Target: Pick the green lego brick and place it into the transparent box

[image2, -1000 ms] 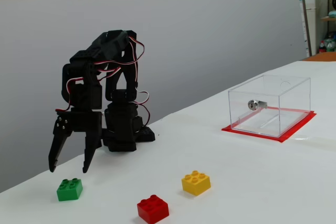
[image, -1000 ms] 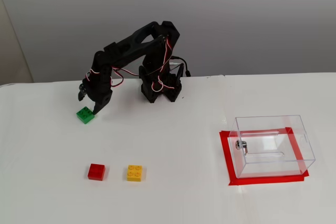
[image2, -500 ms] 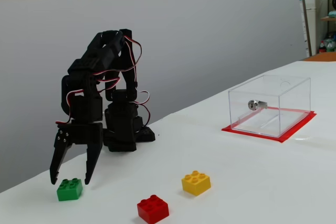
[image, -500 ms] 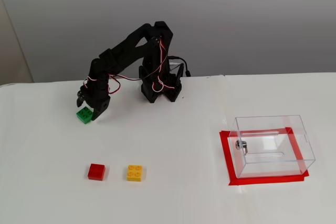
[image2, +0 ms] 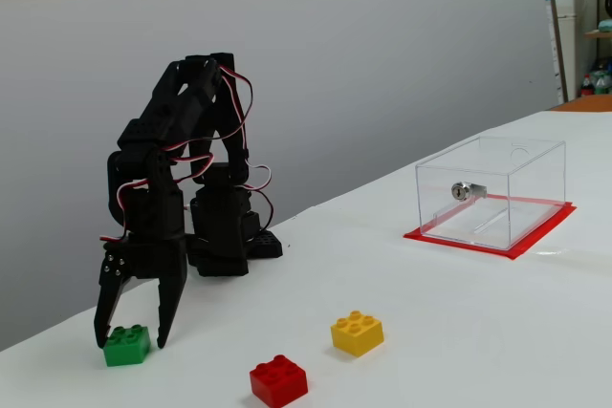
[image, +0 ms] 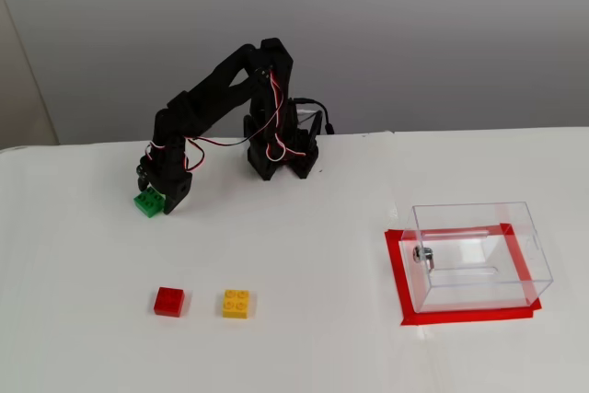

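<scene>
The gripper will next grab the green lego brick [image: 146,203] by its opposite sides, to place it into the transparent box [image: 479,254].
The green lego brick [image: 146,203] [image2: 126,346] lies on the white table at the left, in front of the black arm. In both fixed views my gripper [image: 153,201] [image2: 131,340] is lowered over it and open, one finger down on each side of the brick, tips near the table. A small gap shows between each finger and the brick. Far to the right stands the transparent box [image: 479,254] [image2: 491,189], on a red tape frame, with a small metal fitting on one wall.
A red brick [image: 168,301] [image2: 278,379] and a yellow brick [image: 236,304] [image2: 357,332] lie side by side on the table, nearer the front than the green one. The arm's base [image: 282,153] stands at the table's back edge. A red tape frame [image: 401,287] surrounds the box.
The arm has come down. The open gripper, which hung above and beside the green brick, now straddles it. The brick has not moved.
</scene>
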`<state>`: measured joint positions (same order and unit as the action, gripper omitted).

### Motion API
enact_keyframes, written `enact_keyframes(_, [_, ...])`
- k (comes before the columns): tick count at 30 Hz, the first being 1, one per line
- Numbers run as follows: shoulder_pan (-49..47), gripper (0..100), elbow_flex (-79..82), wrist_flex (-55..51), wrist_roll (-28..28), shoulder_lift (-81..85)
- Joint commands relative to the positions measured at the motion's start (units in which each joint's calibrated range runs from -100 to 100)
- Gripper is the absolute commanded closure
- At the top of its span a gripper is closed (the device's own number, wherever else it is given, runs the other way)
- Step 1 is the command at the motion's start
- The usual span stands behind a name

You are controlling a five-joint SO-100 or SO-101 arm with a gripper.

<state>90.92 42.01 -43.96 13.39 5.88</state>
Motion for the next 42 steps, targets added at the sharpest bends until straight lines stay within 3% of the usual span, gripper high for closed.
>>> enact_keyframes(1, [0.13, 73, -2.05, 1.23, -0.23, -0.32])
enact_keyframes(7, [0.36, 73, -2.05, 1.23, -0.23, -0.32])
enact_keyframes(13, [1.10, 87, -1.87, 1.23, 0.18, -0.32])
enact_keyframes(23, [1.17, 87, -3.68, -0.17, -0.29, 1.46])
enact_keyframes(27, [-0.16, 87, -6.21, -6.35, -0.44, 5.28])
enact_keyframes(42, [-14.06, 87, -6.93, -18.10, -8.27, 28.53])
